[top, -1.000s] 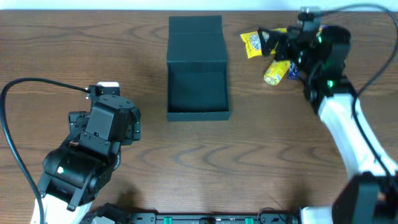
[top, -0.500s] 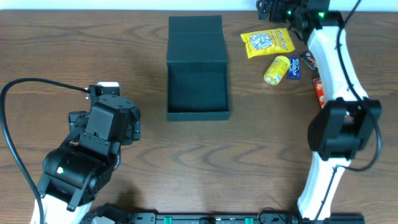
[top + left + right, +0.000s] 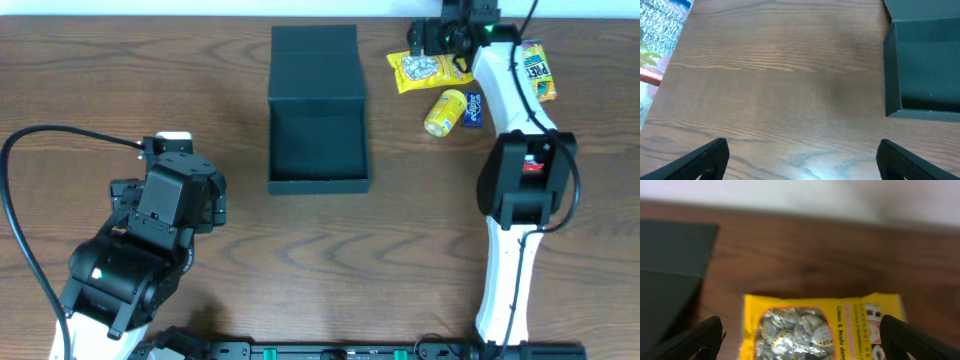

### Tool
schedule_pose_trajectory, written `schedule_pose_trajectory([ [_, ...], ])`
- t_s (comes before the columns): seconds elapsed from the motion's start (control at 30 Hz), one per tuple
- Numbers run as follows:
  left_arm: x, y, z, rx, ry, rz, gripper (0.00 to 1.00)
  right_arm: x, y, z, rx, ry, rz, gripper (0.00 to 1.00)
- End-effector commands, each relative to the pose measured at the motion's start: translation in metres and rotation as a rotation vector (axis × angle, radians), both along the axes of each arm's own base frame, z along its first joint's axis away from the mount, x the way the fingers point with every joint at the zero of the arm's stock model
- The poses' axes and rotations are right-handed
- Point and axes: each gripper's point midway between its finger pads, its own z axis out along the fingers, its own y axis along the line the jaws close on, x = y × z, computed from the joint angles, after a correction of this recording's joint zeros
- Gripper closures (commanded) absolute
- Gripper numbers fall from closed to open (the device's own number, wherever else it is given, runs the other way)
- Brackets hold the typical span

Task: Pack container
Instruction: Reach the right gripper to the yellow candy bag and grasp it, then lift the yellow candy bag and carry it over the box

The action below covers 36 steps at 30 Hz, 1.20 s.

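My right gripper takes hold of the yellow snack bag across its middle (image 3: pixel 431 71) from above next, to lower it lying flat into the container (image 3: pixel 318 140).
The container (image 3: pixel 318 140) is a dark teal-black square box standing open at the table's middle back, its flap lid (image 3: pixel 314 60) laid back behind it. It shows at the right edge of the left wrist view (image 3: pixel 925 75) and at the left edge of the right wrist view (image 3: pixel 670 265). My right gripper (image 3: pixel 432 40) is open above a yellow snack bag (image 3: pixel 425 70), which fills the right wrist view (image 3: pixel 815 327) between the fingers. My left gripper (image 3: pixel 800 160) is open and empty over bare wood at the front left.
A small yellow can-shaped packet (image 3: pixel 443 111) and a blue packet (image 3: pixel 473 110) lie right of the container. A green and yellow packet (image 3: pixel 535 70) lies at the far right. The left arm's black cable (image 3: pixel 20 150) loops over the table's left side.
The right arm swung from over the snacks to the back edge, then came down. Its gripper now sits over the yellow snack bag. A green and yellow packet came into view. The left arm stayed still.
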Motion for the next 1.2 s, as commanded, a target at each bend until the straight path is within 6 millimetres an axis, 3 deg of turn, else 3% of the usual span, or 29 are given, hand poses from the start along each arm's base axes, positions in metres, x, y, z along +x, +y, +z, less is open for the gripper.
schedule_pose_trajectory([
  [0.0, 0.000, 0.001, 0.002, -0.009, -0.006, 0.010, 0.05, 0.000, 0.003, -0.014, -0.023, 0.022, 0.023, 0.01],
  [0.4, 0.000, 0.001, 0.002, -0.010, -0.006, 0.009, 0.05, -0.028, 0.001, -0.083, -0.053, 0.215, 0.016, 0.01],
  [0.67, 0.000, 0.001, 0.002, -0.009, -0.006, 0.010, 0.05, -0.039, -0.001, -0.107, -0.078, 0.280, 0.007, 0.02],
  [1.03, 0.000, 0.001, 0.002, -0.010, -0.006, 0.009, 0.05, -0.064, -0.002, -0.142, -0.086, 0.405, 0.011, 0.47],
  [1.17, 0.000, 0.001, 0.002, -0.010, -0.006, 0.009, 0.05, -0.067, -0.003, -0.145, -0.089, 0.419, 0.010, 0.82],
])
